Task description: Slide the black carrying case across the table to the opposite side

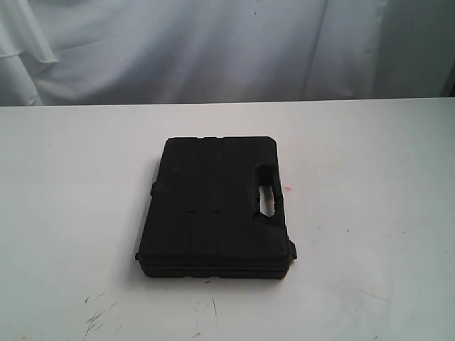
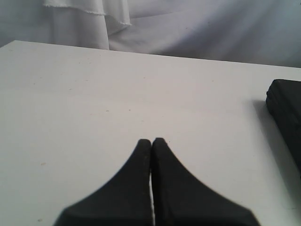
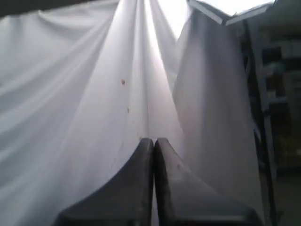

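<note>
My right gripper should next grab the black carrying case by its handle bar, to slide it across to the opposite side.
The black carrying case lies flat near the middle of the white table, its handle cut-out toward the right side. One corner of the case shows in the left wrist view. My left gripper is shut and empty, low over bare tabletop and apart from the case. My right gripper is shut and empty too, pointing at a white curtain; its view shows no table. Neither arm appears in the exterior view.
A small red spot sits just right of the case. Dark scuff marks run along the near edge. White curtains hang behind the table. A dark shelf frame stands beside the curtain in the right wrist view.
</note>
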Controlling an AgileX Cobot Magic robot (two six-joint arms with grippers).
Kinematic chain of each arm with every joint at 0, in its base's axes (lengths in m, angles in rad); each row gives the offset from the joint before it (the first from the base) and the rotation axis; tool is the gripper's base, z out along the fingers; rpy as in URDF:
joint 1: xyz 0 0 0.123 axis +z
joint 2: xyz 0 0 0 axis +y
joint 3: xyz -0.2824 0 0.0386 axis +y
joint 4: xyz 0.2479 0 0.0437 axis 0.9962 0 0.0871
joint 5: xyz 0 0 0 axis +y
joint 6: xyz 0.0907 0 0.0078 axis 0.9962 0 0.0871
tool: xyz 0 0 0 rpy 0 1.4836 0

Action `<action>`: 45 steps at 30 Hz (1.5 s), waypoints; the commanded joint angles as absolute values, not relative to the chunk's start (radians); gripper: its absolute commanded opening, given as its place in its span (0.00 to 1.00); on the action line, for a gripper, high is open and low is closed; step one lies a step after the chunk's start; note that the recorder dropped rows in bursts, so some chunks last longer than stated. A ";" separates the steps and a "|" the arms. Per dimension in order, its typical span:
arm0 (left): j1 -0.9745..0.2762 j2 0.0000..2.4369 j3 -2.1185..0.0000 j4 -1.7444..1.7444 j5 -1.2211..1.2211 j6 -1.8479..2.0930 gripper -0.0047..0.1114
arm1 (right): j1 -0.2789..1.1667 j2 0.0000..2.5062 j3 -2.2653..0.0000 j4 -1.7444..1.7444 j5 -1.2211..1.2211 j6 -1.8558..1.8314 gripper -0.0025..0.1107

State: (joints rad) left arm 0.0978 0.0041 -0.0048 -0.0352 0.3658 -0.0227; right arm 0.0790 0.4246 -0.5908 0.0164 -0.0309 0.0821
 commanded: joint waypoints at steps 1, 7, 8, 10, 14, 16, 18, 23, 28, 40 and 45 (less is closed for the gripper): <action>0.101 0.000 0.000 -0.034 0.356 -0.022 0.04 | 0.201 0.731 -0.765 0.026 0.348 0.086 0.02; 0.101 0.000 0.000 -0.034 0.356 -0.022 0.04 | 0.321 1.030 -0.823 0.042 0.769 0.086 0.02; 0.101 0.000 0.000 -0.034 0.356 -0.022 0.04 | 0.326 1.061 -0.817 0.044 0.772 0.086 0.02; 0.101 0.000 0.000 -0.034 0.356 -0.022 0.04 | 0.332 1.114 -0.812 0.051 0.769 0.086 0.02; 0.101 0.000 0.000 -0.034 0.356 -0.022 0.04 | 0.332 1.218 -0.814 0.146 0.666 0.039 0.02; 0.101 0.000 0.000 -0.034 0.356 -0.022 0.04 | 0.332 1.267 -0.832 0.207 0.632 -0.029 0.02; 0.101 0.000 0.000 -0.034 0.356 -0.022 0.04 | 0.332 1.334 -0.869 0.258 0.638 -0.051 0.02; 0.101 0.000 0.000 -0.034 0.356 -0.022 0.04 | 0.385 1.556 -1.045 0.270 0.668 -0.007 0.02; 0.101 0.000 0.000 -0.034 0.356 -0.022 0.04 | 0.496 1.778 -1.239 0.128 0.690 0.172 0.02; 0.101 0.000 0.000 -0.034 0.356 -0.022 0.04 | 0.570 2.108 -1.557 -0.039 0.781 0.344 0.37; 0.101 0.000 0.000 -0.034 0.356 -0.022 0.04 | 0.570 2.156 -1.563 -0.039 0.773 0.345 0.37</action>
State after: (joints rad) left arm 0.0978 0.0041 -0.0048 -0.0352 0.3658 -0.0227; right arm 0.5690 2.1369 -1.5548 -0.0249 0.7734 0.3392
